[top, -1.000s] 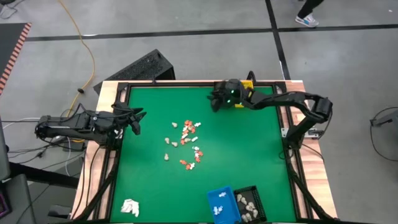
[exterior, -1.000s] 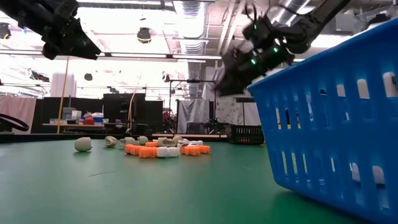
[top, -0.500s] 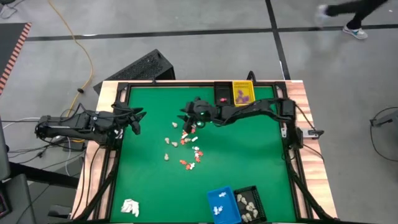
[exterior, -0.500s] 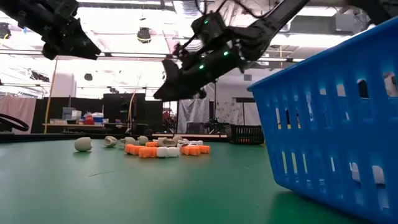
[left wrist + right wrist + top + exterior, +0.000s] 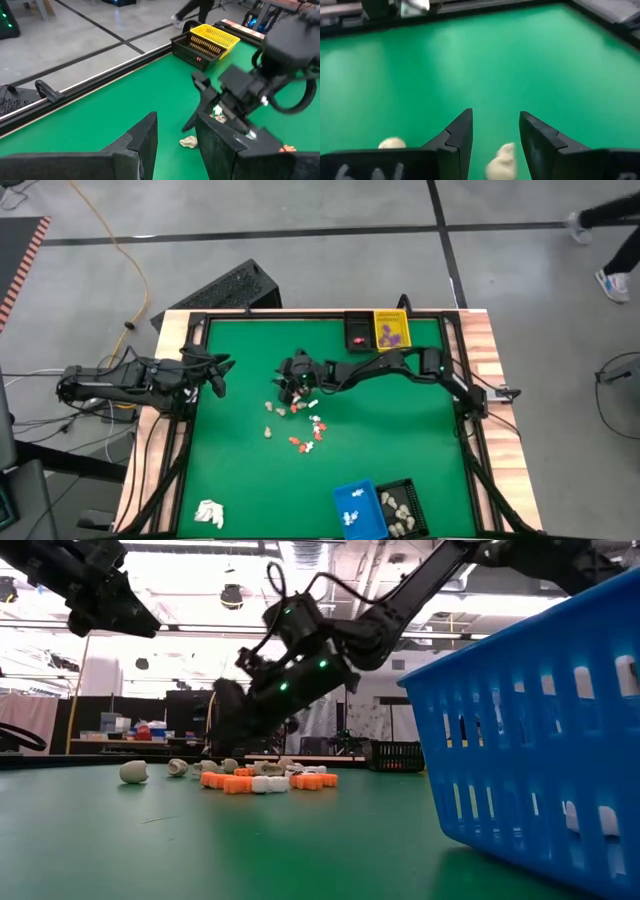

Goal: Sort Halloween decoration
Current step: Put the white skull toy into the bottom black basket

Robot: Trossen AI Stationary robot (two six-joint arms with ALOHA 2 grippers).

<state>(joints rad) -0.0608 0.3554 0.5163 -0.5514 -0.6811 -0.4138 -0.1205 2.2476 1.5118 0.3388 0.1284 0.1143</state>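
Observation:
The robot's right gripper isn't ready to close on the cream piece [image 5: 501, 165] and needs to lower first. The piece is below its fingers in the right wrist view, so the gripper would miss it if it closed now.
The Halloween decoration pieces [image 5: 303, 412] lie scattered mid-table: orange-red, white and cream-beige bits, seen in the low view as a low row [image 5: 262, 778]. My right gripper [image 5: 291, 383] hovers open low over the cluster's far-left part; a cream piece [image 5: 501, 159] lies on the cloth between its fingers, another cream piece [image 5: 393, 144] off to one side. My left gripper [image 5: 218, 376] waits open above the table's left edge. No purple piece shows among the cluster.
A blue basket [image 5: 358, 510] and a black basket with cream pieces [image 5: 402, 506] stand at the near edge. A yellow basket [image 5: 391, 328] and a black basket [image 5: 359, 330] sit at the far edge. A white wadded lump [image 5: 209, 513] lies near left.
My right gripper has swung from above the far-edge baskets toward the table's left and near side, and has come down low over the scattered pieces. The pieces have stayed where they were.

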